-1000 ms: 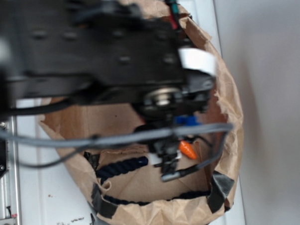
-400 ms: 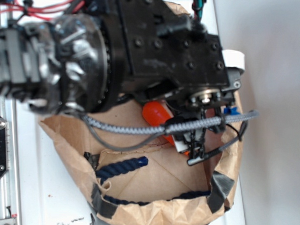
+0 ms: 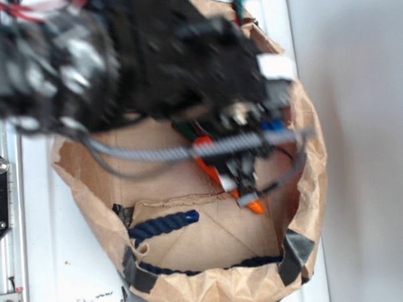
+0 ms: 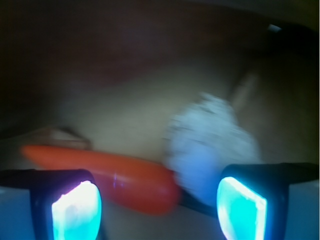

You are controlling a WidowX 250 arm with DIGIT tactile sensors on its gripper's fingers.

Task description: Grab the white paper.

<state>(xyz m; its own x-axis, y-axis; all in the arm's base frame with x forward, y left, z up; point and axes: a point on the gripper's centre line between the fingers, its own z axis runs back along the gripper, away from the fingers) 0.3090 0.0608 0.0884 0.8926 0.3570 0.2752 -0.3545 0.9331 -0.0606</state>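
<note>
I need to grab the white paper (image 4: pixel 207 145) beside the orange carrot (image 4: pixel 117 179) next, so I should bring my open fingers around the paper's lumpy sides.
In the wrist view the white paper (image 4: pixel 207 145), a lumpy crumpled ball, lies just ahead of my right finger. An orange carrot (image 4: pixel 110 175) lies to its left, its thick end touching the ball. My gripper (image 4: pixel 159 210) is open, with both glowing pads apart and nothing between them. The ball sits toward the right pad and the carrot crosses in front of the left one. In the exterior view my gripper (image 3: pixel 240 189) hangs inside the brown paper bag (image 3: pixel 214 284) over the carrot's tip (image 3: pixel 256 206). The arm hides the paper there.
The bag's wall rings the gripper closely on the right (image 3: pixel 312 153). A dark blue rope (image 3: pixel 164 226) lies on the bag floor to the left. Black tape patches (image 3: pixel 293 250) hold the bag's front rim. My arm covers the bag's upper half.
The arm has swung over the bag. The gripper moved right, then back left and farther up the bag, and stays open above the carrot.
</note>
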